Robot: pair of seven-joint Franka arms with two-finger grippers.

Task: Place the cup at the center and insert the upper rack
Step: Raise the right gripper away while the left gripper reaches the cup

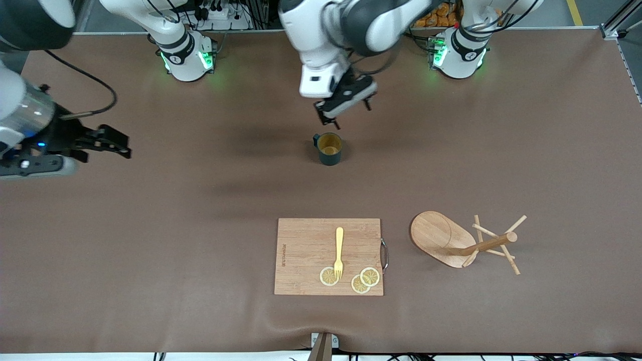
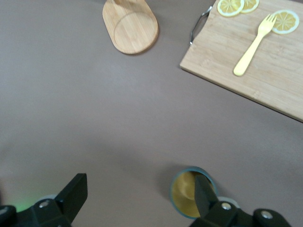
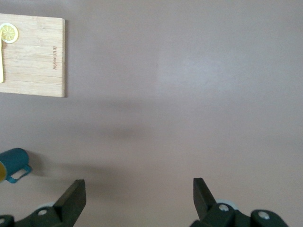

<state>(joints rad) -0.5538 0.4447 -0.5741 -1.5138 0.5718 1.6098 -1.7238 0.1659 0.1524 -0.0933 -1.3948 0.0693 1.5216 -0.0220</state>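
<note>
The cup needs to go onto the upper rack (image 1: 490, 243). My left gripper should grab it by its handle (image 1: 316, 139) next.
The dark teal cup (image 1: 329, 149) stands upright on the brown table, its tan inside showing. My left gripper (image 1: 345, 113) hangs open above the table beside the cup; in the left wrist view (image 2: 139, 182) one finger overlaps the cup's rim (image 2: 187, 201). The upper rack, a light wooden mug tree (image 1: 451, 240), stands upright on its base, nearer the front camera, toward the left arm's end. Its oval base also shows in the left wrist view (image 2: 130, 26). My right gripper (image 1: 125, 145) is open and empty, over the right arm's end of the table. The right wrist view shows that gripper (image 3: 138, 187) and the cup (image 3: 14, 161).
A rectangular wooden cutting board (image 1: 306, 255) lies near the front edge, beside the mug tree. On it are a yellow fork (image 1: 339, 250) and three lemon slices (image 1: 365, 280). A metal handle (image 1: 384, 254) sticks out of the board's side toward the mug tree.
</note>
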